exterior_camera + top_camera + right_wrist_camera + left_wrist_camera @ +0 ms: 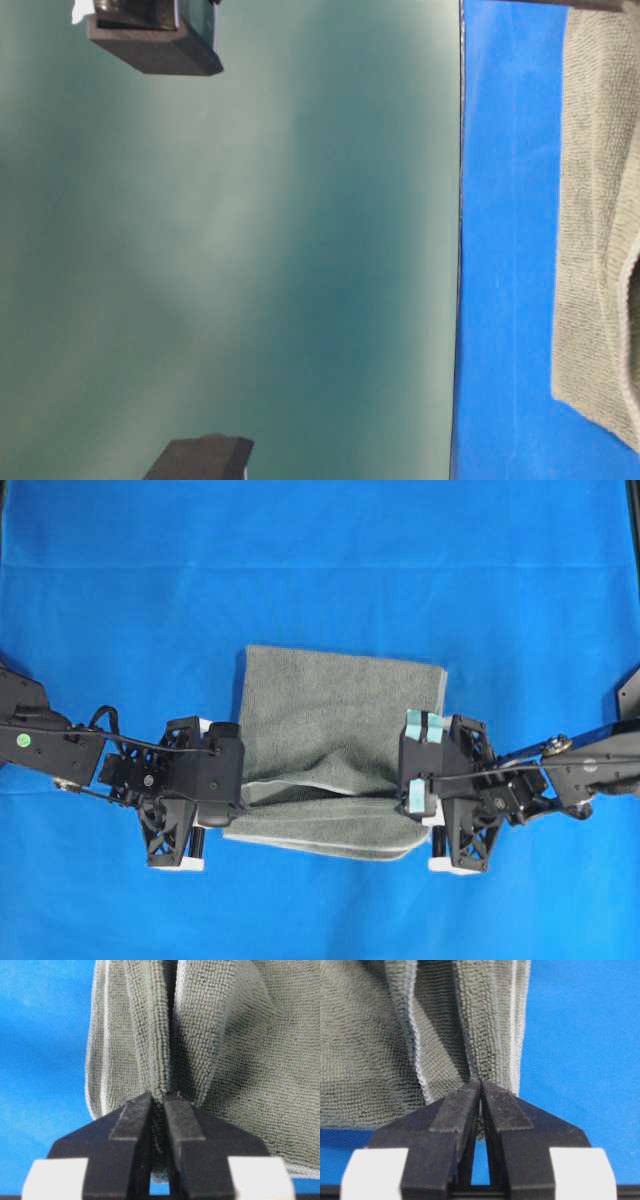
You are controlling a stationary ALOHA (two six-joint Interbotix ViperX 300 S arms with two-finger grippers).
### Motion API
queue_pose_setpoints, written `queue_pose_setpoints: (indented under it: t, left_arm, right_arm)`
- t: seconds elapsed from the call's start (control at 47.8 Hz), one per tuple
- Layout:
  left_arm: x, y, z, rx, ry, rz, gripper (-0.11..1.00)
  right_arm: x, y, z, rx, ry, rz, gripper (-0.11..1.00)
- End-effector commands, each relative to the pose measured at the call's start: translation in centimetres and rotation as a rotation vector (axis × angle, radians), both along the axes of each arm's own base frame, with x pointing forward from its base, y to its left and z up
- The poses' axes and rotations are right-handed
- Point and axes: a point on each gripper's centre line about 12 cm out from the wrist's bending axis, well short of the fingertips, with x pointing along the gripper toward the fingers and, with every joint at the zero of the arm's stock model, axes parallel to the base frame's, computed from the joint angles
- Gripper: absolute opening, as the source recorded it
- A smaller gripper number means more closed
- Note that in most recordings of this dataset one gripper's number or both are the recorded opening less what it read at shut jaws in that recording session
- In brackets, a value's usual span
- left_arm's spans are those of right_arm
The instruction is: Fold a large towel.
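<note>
The pinched hem (262,802) is over the lower layer's edge (240,834), so the towel would lie there. It is now time for my left gripper to open.
The grey-green towel (335,715) lies partly folded in the middle of the blue sheet, its near part bunched and lifted between the two arms. My left gripper (481,1085) is shut on the towel's (370,1050) left edge, with cloth pinched between the jaws. On the other side my right gripper (159,1096) is shut on a fold of the towel (240,1060) at its right edge. From overhead, the left gripper (238,780) and the right gripper (408,785) face each other across the cloth. The towel (600,220) also shows at the right of the table-level view.
A bright blue sheet (320,560) covers the whole table. The arm bodies lie low at the left (60,745) and right (580,765) edges. Dark arm bases (155,40) show in the table-level view.
</note>
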Motion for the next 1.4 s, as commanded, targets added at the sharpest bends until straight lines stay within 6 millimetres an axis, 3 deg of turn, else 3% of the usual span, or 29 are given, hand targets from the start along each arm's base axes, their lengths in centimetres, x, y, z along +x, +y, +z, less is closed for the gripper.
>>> queue_pose_setpoints:
  t: [0.0,0.146,0.23,0.293,0.376,0.46,0.523,0.753,0.899,1.171,1.38]
  left_arm:
    - [0.4,-0.3,0.9,-0.011,-0.025,-0.001,0.02]
    - [0.3,-0.5,0.9,-0.011,-0.027,-0.010,0.05]
    - [0.2,-0.9,1.0,-0.009,-0.026,-0.022,0.18]
    - [0.0,-1.0,1.1,-0.007,-0.019,-0.027,0.34]
    - [-0.3,-1.0,1.3,-0.004,-0.005,-0.029,0.53]
    - [-0.4,-1.0,1.6,-0.002,0.004,-0.030,0.67]
    - [-0.4,-1.0,2.2,-0.001,-0.001,-0.033,0.71]
    - [0.1,-1.1,5.4,-0.008,-0.070,-0.049,0.70]
    - [-0.4,-0.5,9.3,-0.014,-0.144,-0.052,0.70]
    - [-3.5,2.1,15.1,0.035,-0.361,-0.085,0.70]
    - [-7.6,5.0,16.4,0.080,-0.513,-0.056,0.69]
  right_arm:
    - [0.6,0.7,0.7,0.014,-0.030,0.016,0.06]
    - [0.9,1.5,0.5,0.012,-0.023,0.031,0.10]
    - [1.0,2.2,0.7,0.012,-0.028,0.050,0.35]
    - [1.0,2.6,0.8,0.012,-0.031,0.062,0.54]
    - [0.9,2.9,0.9,0.014,-0.032,0.066,0.67]
    - [0.9,3.0,1.7,0.014,-0.042,0.068,0.61]
    - [0.9,2.9,2.3,0.006,-0.041,0.067,0.59]
    - [-0.5,1.6,5.7,-0.062,-0.046,0.056,0.60]
    - [-2.0,0.4,9.2,-0.101,-0.133,0.064,0.60]
    - [-6.6,-2.4,14.9,-0.168,-0.370,0.089,0.60]
    - [-12.0,-5.0,17.6,-0.193,-0.558,0.084,0.60]
